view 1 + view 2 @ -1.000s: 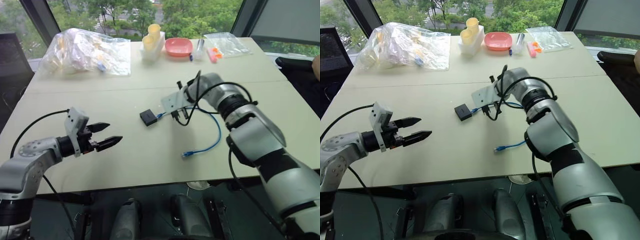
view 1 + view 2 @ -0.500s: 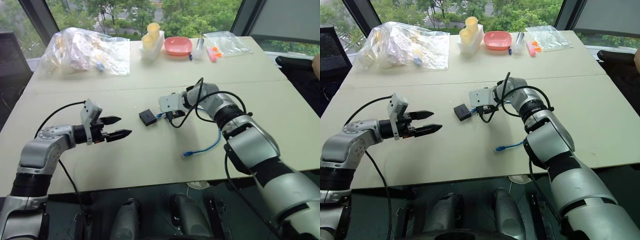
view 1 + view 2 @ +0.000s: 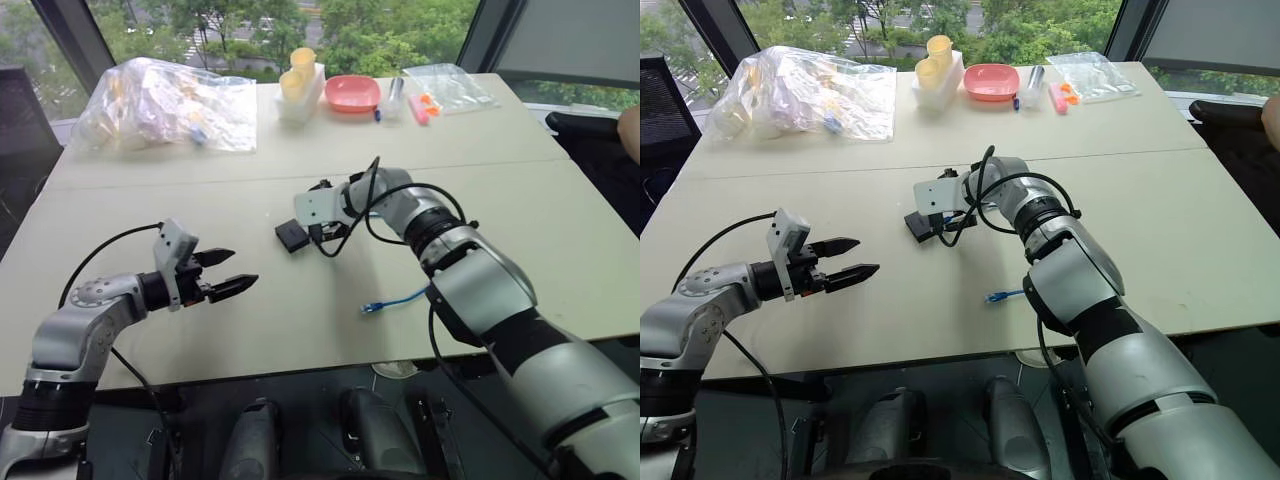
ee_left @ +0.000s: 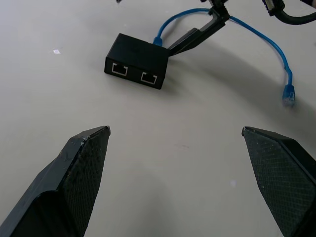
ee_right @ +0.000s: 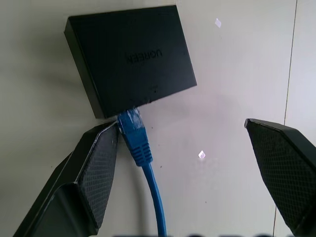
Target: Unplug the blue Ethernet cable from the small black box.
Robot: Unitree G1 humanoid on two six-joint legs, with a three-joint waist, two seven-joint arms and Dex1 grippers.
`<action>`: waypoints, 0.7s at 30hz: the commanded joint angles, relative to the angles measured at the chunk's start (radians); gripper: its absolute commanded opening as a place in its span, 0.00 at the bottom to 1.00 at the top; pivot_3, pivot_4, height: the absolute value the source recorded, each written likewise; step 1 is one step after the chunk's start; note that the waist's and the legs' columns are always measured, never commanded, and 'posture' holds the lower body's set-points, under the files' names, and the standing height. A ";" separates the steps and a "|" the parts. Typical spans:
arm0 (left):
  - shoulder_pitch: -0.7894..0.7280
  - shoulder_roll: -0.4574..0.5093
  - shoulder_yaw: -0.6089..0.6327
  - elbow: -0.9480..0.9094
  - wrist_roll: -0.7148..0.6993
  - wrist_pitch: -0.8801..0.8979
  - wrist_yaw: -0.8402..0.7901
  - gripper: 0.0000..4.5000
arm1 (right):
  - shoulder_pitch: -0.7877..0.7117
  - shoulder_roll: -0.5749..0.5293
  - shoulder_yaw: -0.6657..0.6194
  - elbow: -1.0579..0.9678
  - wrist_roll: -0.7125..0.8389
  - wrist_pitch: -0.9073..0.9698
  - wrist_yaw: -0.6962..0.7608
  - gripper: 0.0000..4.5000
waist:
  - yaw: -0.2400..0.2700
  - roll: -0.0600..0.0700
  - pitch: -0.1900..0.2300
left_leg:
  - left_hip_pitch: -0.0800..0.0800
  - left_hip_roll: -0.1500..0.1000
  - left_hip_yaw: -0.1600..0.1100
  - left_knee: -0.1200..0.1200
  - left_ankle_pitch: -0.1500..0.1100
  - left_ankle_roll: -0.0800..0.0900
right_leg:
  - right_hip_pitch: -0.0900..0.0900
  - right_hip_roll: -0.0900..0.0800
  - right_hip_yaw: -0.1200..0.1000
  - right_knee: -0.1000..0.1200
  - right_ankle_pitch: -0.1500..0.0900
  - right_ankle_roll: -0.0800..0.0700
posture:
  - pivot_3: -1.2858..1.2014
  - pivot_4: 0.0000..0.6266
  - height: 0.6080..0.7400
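Observation:
The cable is thin and round behind its plug [image 5: 156, 197], so my right gripper should next grab the blue cable by the flat-sided plug [image 5: 136, 138] to unplug it.
The small black box [image 3: 290, 236] lies flat at the table's middle, two empty sockets facing my left gripper. The blue Ethernet cable [image 5: 134, 133] is plugged into the opposite side of the box [image 5: 131, 54]. It runs under my right arm, and its free end [image 3: 375, 306] rests near the front edge. My right gripper [image 5: 180, 126] is open just behind the box, straddling the cable, with the plug close beside one finger [image 5: 91, 173]. My left gripper [image 3: 243, 267] hangs open above the table, well to the left of the box [image 4: 137, 61], pointing at it.
At the back of the table lie a crumpled clear plastic bag [image 3: 165, 100], yellow cups in a white holder [image 3: 300, 80], a pink bowl [image 3: 353, 92] and a small clear bag [image 3: 447, 85]. A dark chair [image 3: 595, 135] stands off the right side.
My right gripper has come left and down, right up to the box, and its fingers now stand apart around the cable. The left gripper stays open and has moved a little to the right; the camera has shifted.

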 commanded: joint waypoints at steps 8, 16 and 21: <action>0.023 -0.016 0.043 -0.061 0.001 -0.011 0.054 1.00 | 0.076 0.029 0.068 0.042 -0.071 0.041 0.117 0.01 | -0.007 0.000 -0.003 | 0.016 0.001 -0.002 -0.001 0.000 0.000 | 0.014 -0.001 0.000 0.000 -0.001 -0.002 | 0.52 0.24 1.00; -0.001 -0.026 0.096 -0.020 -0.031 -0.012 0.072 1.00 | -0.035 0.000 -0.042 -0.026 0.001 0.057 -0.065 0.01 | -0.007 -0.002 -0.004 | 0.012 0.003 -0.002 -0.002 0.000 0.000 | 0.010 -0.001 0.001 -0.001 -0.002 -0.003 | 0.52 0.24 1.00; -0.227 -0.036 0.113 0.197 -0.086 0.015 0.013 1.00 | 0.074 -0.141 -0.033 -0.330 -0.054 -0.040 -0.324 0.01 | 0.016 -0.002 -0.002 | -0.006 -0.001 -0.002 -0.001 0.003 -0.005 | -0.006 -0.001 -0.002 0.001 0.000 -0.003 | 0.52 0.24 1.00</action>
